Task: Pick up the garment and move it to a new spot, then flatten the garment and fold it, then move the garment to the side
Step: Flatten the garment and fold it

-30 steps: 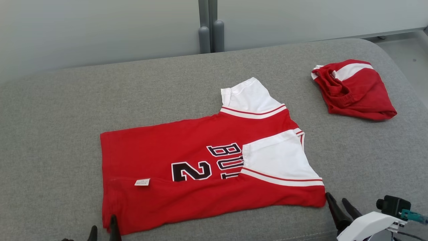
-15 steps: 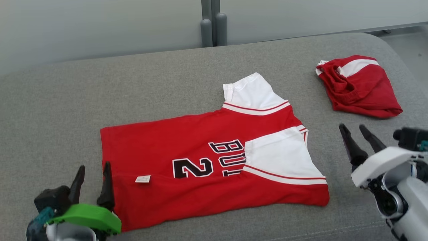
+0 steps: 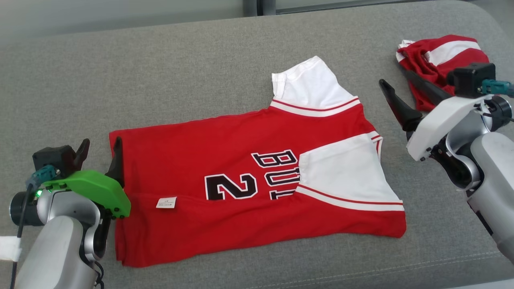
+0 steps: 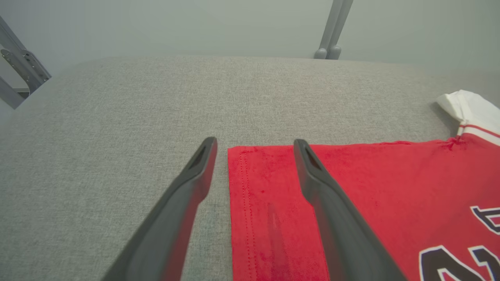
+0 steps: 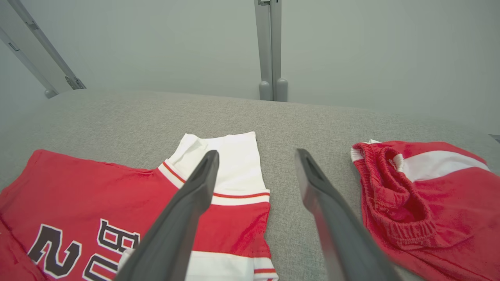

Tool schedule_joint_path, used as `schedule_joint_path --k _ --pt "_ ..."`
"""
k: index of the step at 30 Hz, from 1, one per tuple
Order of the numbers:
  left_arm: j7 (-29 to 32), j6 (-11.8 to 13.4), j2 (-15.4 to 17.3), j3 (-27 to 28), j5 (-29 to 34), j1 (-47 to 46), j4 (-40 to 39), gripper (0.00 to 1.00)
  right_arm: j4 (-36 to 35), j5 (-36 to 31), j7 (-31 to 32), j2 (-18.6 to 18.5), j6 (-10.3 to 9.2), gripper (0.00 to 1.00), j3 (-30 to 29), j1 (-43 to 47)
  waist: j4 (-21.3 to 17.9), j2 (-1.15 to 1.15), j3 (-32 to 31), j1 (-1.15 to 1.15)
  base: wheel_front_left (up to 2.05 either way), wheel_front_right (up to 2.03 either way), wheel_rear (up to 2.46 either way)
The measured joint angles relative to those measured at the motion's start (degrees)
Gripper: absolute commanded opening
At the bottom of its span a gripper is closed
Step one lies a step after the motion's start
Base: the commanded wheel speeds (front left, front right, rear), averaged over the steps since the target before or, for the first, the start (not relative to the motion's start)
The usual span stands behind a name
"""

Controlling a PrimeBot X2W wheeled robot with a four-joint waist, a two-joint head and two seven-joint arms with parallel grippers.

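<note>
The robot's left gripper should fold the red cloth over the black lettering (image 3: 231, 187) next, so it should grab the jersey by its open hem corner (image 3: 115, 137).
The garment (image 3: 225, 160) is a red jersey with white sleeves and black lettering. It lies flat on the grey cushion, its near edge folded over with one white sleeve on the chest. My left gripper (image 3: 101, 142) stands open at the far corner of the hem; in the left wrist view (image 4: 254, 142) its right finger is over the red cloth (image 4: 371, 183) and its left finger over bare cushion. My right gripper (image 3: 391, 74) is open and holds nothing, between the far white sleeve (image 5: 230, 164) and the other red clothing, seen spread in the right wrist view (image 5: 256, 153).
A bunched red and white piece of clothing (image 3: 437, 52) lies at the far right of the cushion (image 3: 160, 80), close beside my right fingers. A pale wall with a grey post (image 5: 270, 47) stands behind. The cushion's front seam runs along the near edge.
The head camera has tilted down. Both arms have come forward: the left gripper from the hem's near corner to its far corner, the right from the near shoulder corner to beside the far sleeve.
</note>
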Motion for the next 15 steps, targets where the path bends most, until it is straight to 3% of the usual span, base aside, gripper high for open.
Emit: schedule_joint_path --k 15 --pt "6.42 0.0 1.07 0.21 -0.07 -9.11 7.43 1.0 2.16 -0.41 1.82 2.35 1.56 1.0 1.55 -6.07 -1.33 0.0 8.19 0.0 0.0 0.0 0.0"
